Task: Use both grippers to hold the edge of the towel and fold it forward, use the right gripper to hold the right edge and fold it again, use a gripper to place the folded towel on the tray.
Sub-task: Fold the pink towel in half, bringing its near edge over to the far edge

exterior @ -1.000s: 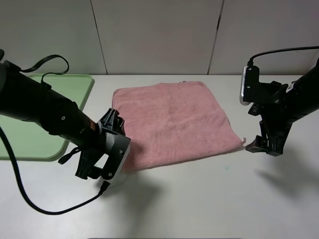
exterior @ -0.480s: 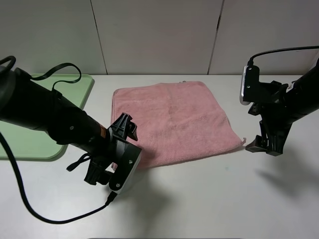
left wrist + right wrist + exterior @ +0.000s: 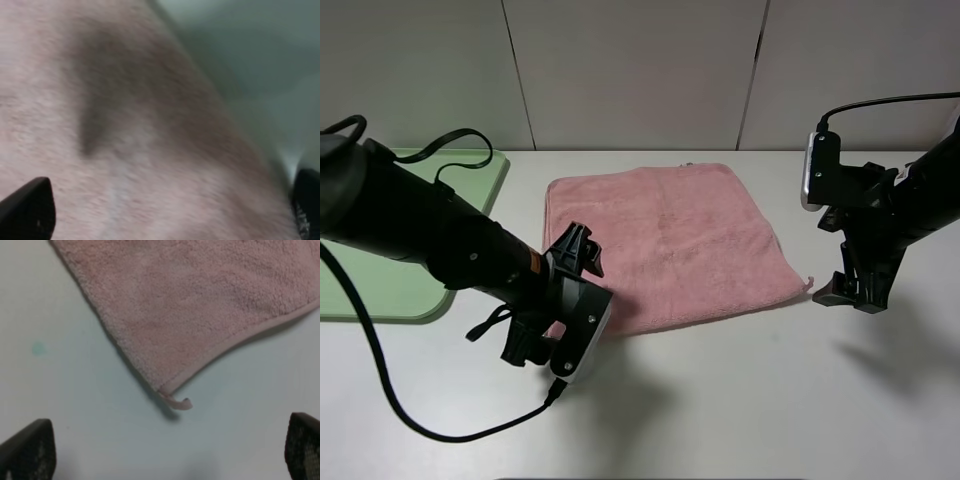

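Note:
My left gripper will next grab the pink towel's edge to fold it forward, and the looped corner stays for my right gripper.
A pink towel (image 3: 670, 235) lies flat and unfolded on the white table. My left gripper (image 3: 582, 256) is open and low over the towel's front-left part. In the left wrist view the towel (image 3: 125, 125) fills the frame between the two spread fingertips (image 3: 27, 210). My right gripper (image 3: 848, 292) is open and empty, just right of the towel's front-right corner (image 3: 807, 285). In the right wrist view that corner (image 3: 167, 387) with a small loop lies on the table ahead of the spread fingertips (image 3: 27, 450). The green tray (image 3: 480, 175) sits at the far left, partly hidden by my left arm.
The left arm's cable (image 3: 430, 430) trails across the table in front of the tray. A grey panelled wall (image 3: 640, 70) closes off the back of the table. Bare table lies in front of the towel (image 3: 740, 400).
My left gripper has moved to the right and onto the towel's front-left part. The right arm and the towel have not moved.

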Tool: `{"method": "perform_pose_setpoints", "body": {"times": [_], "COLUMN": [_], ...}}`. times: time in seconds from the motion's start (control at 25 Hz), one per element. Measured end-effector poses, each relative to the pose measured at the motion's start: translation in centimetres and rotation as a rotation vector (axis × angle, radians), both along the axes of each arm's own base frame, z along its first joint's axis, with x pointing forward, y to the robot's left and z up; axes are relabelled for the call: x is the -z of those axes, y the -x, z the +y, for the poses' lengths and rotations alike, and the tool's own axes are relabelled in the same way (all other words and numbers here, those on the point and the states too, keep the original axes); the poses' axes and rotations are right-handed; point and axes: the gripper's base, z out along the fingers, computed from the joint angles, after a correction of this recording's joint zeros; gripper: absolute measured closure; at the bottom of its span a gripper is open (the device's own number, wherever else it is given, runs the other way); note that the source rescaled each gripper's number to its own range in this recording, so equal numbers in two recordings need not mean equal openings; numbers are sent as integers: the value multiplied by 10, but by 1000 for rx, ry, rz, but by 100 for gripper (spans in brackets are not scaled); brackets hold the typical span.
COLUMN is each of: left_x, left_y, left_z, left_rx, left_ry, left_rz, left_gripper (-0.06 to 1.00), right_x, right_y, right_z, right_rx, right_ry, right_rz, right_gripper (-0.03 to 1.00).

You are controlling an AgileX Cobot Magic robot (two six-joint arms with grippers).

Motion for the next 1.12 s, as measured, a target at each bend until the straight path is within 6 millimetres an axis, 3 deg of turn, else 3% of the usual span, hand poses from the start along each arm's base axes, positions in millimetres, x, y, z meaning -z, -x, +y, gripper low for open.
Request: {"method": "perform_pose_setpoints", "body": {"times": [0.28,0.84,1.0,1.12], "left_x": [1,4,5,7], "left_y": [-3,0,3,6], "left_z": [-3,-2,1,4], "left_rx": [-5,-17,-65,-108], "left_ry": [30,-6,-27,-49], "left_rz": [-29,20,69,114], "left_gripper": [1,17,32,51], "right_x": [0,0,0,0], "right_y": [0,0,0,0], "right_z": [0,0,0,0], "right_rx": [0,0,0,0], "right_ry": [0,0,0,0], "right_rz": [0,0,0,-1], "right_gripper": [-3,-3,-3,-3]}}
